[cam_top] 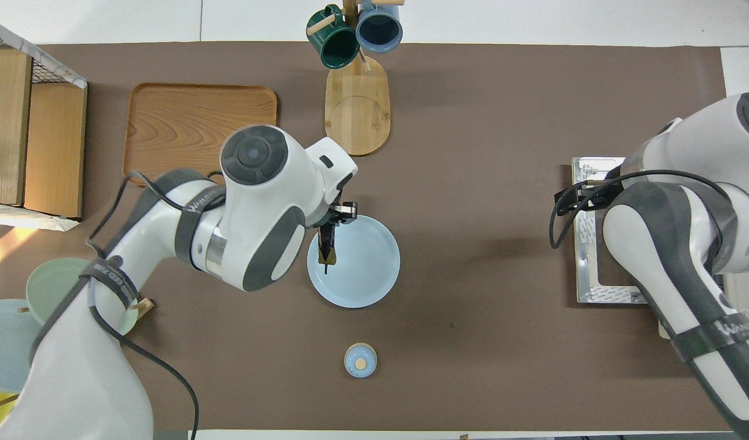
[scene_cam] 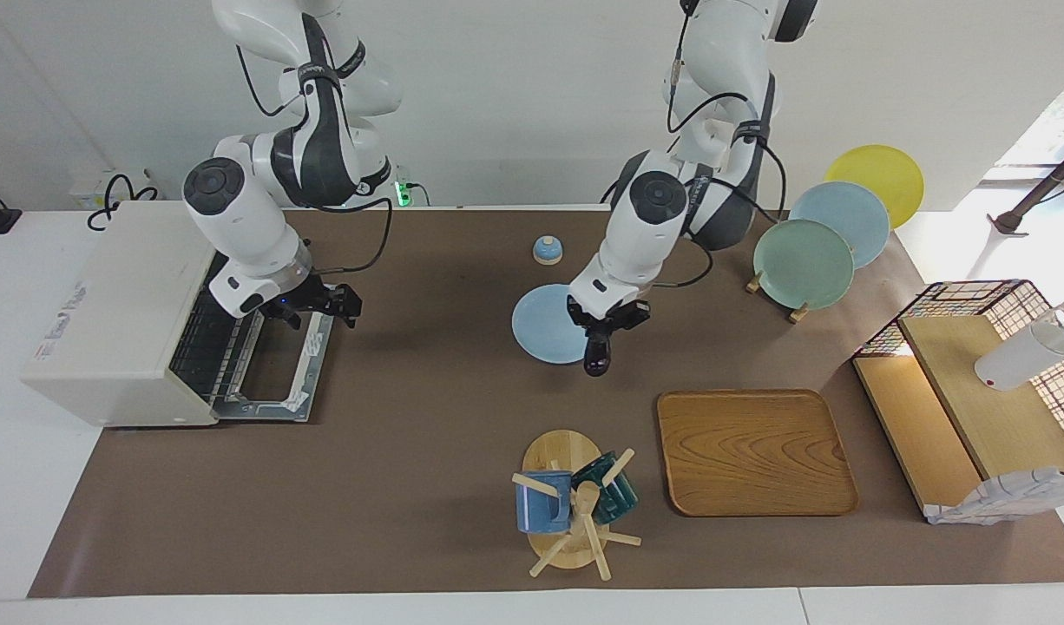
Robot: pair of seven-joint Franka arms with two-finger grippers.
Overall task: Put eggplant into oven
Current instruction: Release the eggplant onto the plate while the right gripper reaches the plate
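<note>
The dark eggplant (cam_top: pixel 326 253) is held roughly level above the light blue plate's left side, and it's too early to let go of it. My left gripper should lower about 5 cm first, then release it onto the plate.
The eggplant (scene_cam: pixel 596 354) is dark and slender and is held roughly level in my left gripper (scene_cam: pixel 605 328), which is shut around its middle. It is lifted a little above the light blue plate (scene_cam: pixel 539 328), near the plate's edge toward the left arm's end. In the overhead view the eggplant (cam_top: pixel 327 245) shows over the plate (cam_top: pixel 365 272) under the left gripper (cam_top: pixel 336 215). The off-white oven (scene_cam: pixel 115 321) stands at the right arm's end with its door (scene_cam: pixel 276 369) folded down open and the wire rack showing. My right gripper (scene_cam: pixel 324 302) hovers over the open door (cam_top: pixel 594 269).
A small blue bell (scene_cam: pixel 547 250) sits nearer to the robots than the plate. A mug tree (scene_cam: pixel 567 508) and a wooden tray (scene_cam: pixel 753 451) lie farther out. A rack of plates (scene_cam: pixel 805 260) and a wire basket (scene_cam: pixel 975 382) stand at the left arm's end.
</note>
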